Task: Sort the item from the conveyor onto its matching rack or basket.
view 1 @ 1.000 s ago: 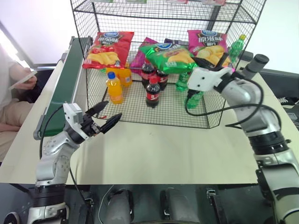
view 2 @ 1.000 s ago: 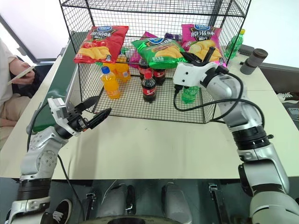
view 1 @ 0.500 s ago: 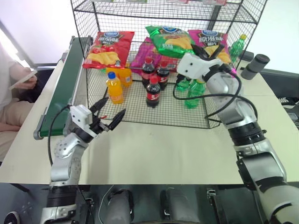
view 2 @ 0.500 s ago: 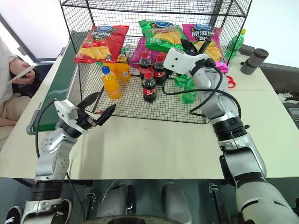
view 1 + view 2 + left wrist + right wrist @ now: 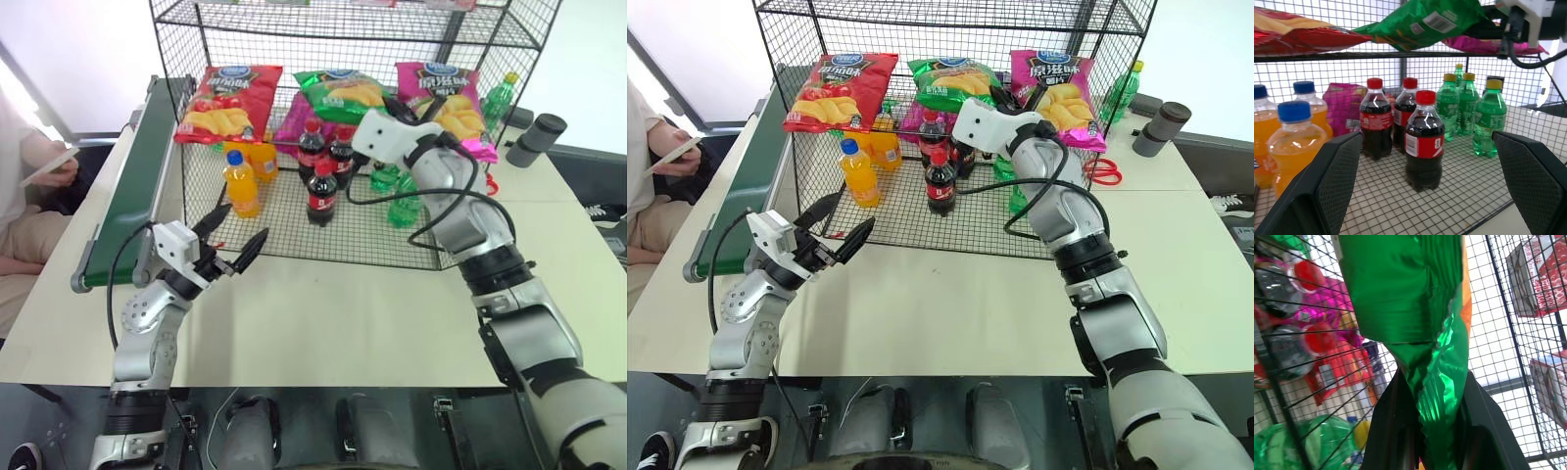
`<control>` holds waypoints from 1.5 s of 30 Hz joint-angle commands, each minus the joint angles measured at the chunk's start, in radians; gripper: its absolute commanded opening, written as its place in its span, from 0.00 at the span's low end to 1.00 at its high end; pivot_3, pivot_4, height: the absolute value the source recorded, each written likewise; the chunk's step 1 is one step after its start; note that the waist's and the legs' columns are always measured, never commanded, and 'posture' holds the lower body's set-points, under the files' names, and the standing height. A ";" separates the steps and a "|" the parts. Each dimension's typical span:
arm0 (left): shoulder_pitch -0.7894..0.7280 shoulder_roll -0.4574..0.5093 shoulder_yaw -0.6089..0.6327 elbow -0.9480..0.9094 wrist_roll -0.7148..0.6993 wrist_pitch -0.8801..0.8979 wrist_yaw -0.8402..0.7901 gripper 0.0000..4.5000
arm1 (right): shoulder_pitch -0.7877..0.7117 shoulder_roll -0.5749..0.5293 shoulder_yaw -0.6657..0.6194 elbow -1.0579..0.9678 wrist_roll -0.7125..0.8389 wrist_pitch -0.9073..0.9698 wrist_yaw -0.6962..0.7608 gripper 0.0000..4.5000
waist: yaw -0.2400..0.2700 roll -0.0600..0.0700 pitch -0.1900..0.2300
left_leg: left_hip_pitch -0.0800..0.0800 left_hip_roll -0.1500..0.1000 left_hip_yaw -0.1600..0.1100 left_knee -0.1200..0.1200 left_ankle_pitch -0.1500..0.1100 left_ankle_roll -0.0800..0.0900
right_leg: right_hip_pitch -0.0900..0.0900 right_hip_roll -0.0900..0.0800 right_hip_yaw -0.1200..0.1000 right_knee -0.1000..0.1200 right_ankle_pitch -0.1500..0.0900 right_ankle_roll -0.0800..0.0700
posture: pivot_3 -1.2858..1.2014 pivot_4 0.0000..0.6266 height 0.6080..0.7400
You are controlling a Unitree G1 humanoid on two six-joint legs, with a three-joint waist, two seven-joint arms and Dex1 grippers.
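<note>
My right gripper is holding the green chip bag over the wire middle shelf (image 5: 323, 137) between the other bags. It needs to let go of the bag next, and the bag would rest there.
The item, a glossy green chip bag (image 5: 342, 92), hangs on the rack's (image 5: 196, 157) middle shelf level between a red chip bag (image 5: 229, 99) and a pink chip bag (image 5: 443, 93). My right gripper (image 5: 397, 102) is shut on the bag's right edge, and the right wrist view shows the crinkled green foil (image 5: 1415, 308) pinched between the black fingers (image 5: 1388, 431). Over the table in front of the rack, my left gripper (image 5: 245, 221) is open and holds nothing. The dark-green conveyor (image 5: 137, 186) runs along the left with nothing on it.
Orange drink bottles (image 5: 240, 182), cola bottles (image 5: 321, 192) and green soda bottles (image 5: 394, 186) stand on the rack floor. A seated person (image 5: 29, 186) holds a phone at the far left. A dark cylinder (image 5: 539, 137) and red scissors (image 5: 1102, 171) lie right of the rack.
My right gripper lifted the green bag from above the bottles and carried it deeper into the rack and a little left, between the red and pink bags. The left gripper barely shifted.
</note>
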 commanded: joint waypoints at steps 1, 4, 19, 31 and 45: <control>0.001 0.003 0.001 -0.036 0.001 -0.021 0.007 1.00 | -0.039 0.002 -0.010 0.010 -0.001 -0.008 -0.029 0.05 | 0.000 0.000 0.000 | 0.000 0.000 0.000 0.000 0.000 0.000 | 0.000 0.000 0.000 0.000 0.000 0.000 | 0.52 0.24 1.00; 0.005 0.001 0.000 -0.039 -0.001 -0.021 0.013 1.00 | -0.044 0.004 -0.014 0.022 0.003 -0.010 -0.038 0.05 | -0.001 0.000 0.000 | 0.000 0.000 0.000 0.000 0.000 0.000 | 0.000 0.000 0.000 0.000 0.000 0.000 | 0.52 0.24 1.00; 0.006 -0.004 -0.013 -0.037 0.003 -0.023 0.019 1.00 | -0.043 0.007 -0.020 -0.011 0.062 -0.038 0.020 0.67 | -0.001 0.000 0.000 | 0.000 0.000 0.000 0.000 0.000 0.000 | 0.000 0.000 0.000 0.000 0.000 0.000 | 0.52 0.24 1.00; 0.000 -0.016 -0.025 -0.026 0.008 -0.026 0.023 1.00 | 0.012 0.024 -0.056 -0.197 0.213 0.040 0.244 0.80 | 0.001 0.000 0.000 | 0.000 0.001 0.000 0.000 0.000 0.000 | 0.000 0.000 0.000 0.000 0.000 0.000 | 0.52 0.24 1.00; 0.007 -0.007 -0.030 -0.027 0.013 -0.029 0.020 1.00 | 0.100 -0.014 -0.140 -0.378 0.451 0.166 0.440 0.80 | 0.002 0.000 0.000 | 0.000 0.001 -0.001 0.000 0.000 0.000 | 0.000 0.000 0.000 0.000 0.000 0.000 | 0.52 0.24 1.00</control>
